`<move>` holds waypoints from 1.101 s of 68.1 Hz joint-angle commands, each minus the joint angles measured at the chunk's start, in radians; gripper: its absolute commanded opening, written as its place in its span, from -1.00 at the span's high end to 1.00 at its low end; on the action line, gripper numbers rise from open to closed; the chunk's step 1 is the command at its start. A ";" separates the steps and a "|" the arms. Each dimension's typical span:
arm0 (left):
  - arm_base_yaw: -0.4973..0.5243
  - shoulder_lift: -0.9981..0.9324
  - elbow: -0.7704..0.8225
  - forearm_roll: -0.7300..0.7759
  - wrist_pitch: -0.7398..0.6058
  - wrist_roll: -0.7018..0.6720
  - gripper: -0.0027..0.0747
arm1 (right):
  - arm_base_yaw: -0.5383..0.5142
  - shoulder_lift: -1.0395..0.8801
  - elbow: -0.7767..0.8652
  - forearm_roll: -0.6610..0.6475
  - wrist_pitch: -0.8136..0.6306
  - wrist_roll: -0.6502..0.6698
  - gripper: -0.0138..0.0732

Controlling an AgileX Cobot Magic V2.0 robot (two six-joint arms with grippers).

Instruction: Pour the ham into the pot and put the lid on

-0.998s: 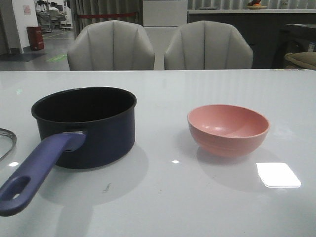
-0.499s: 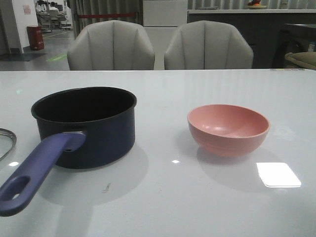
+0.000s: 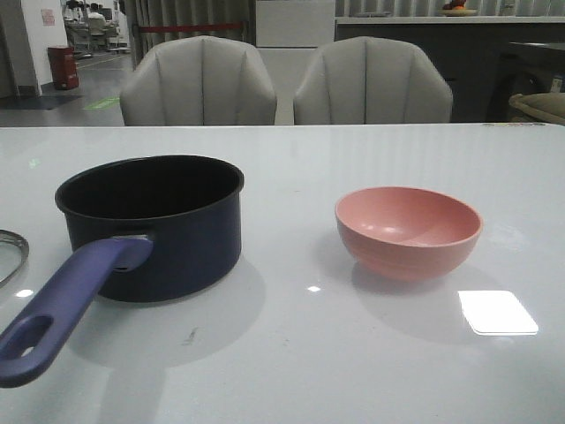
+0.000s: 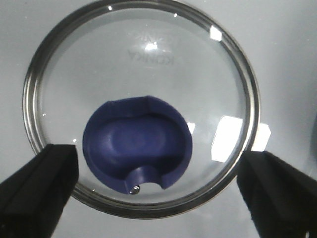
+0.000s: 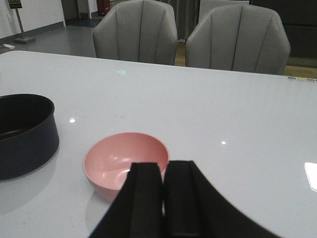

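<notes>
In the left wrist view my left gripper's fingers are still above the blue knob (image 4: 136,146) and the metal rim (image 4: 143,212), so it lowers first and it is too early to close.
The pot (image 3: 150,225), dark navy with a long purple-blue handle (image 3: 62,314), stands left of centre on the table; its dark side also shows in the right wrist view (image 5: 25,134). The lid (image 4: 143,109), clear glass with a metal rim and a blue knob (image 4: 136,146), lies flat on the table under my left gripper (image 4: 158,161). That gripper is open, its fingers wide on either side of the knob. Only a sliver of the lid's rim (image 3: 11,252) shows in the front view. My right gripper (image 5: 162,168) is shut and empty, well short of the pink bowl (image 5: 119,158) and out of the front view. No ham shows in any view.
The pink bowl (image 3: 408,231) stands right of centre, and what shows of its inside looks bare. Two grey chairs (image 3: 199,84) (image 3: 371,84) stand behind the far table edge. A bright light reflection (image 3: 497,312) lies on the table near the bowl.
</notes>
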 commanded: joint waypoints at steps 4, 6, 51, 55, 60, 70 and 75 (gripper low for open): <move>0.029 -0.020 -0.031 0.000 0.000 -0.002 -0.86 | -0.001 0.009 -0.029 -0.010 -0.074 -0.011 0.31; 0.034 -0.020 -0.031 0.000 -0.004 -0.002 -0.86 | -0.001 0.009 -0.029 -0.010 -0.074 -0.011 0.31; 0.044 0.066 -0.047 -0.057 -0.030 0.112 -0.61 | -0.001 0.009 -0.029 -0.010 -0.075 -0.011 0.31; 0.044 0.066 -0.050 -0.057 -0.030 0.112 -0.46 | -0.001 0.009 -0.029 -0.010 -0.075 -0.011 0.31; 0.044 0.066 -0.057 -0.057 -0.027 0.112 -0.25 | -0.001 0.009 -0.029 -0.010 -0.075 -0.011 0.31; 0.044 0.066 -0.097 -0.057 0.000 0.112 0.09 | -0.001 0.009 -0.029 -0.010 -0.075 -0.011 0.31; 0.044 0.066 -0.136 -0.057 0.031 0.112 0.21 | -0.001 0.009 -0.029 -0.010 -0.075 -0.011 0.31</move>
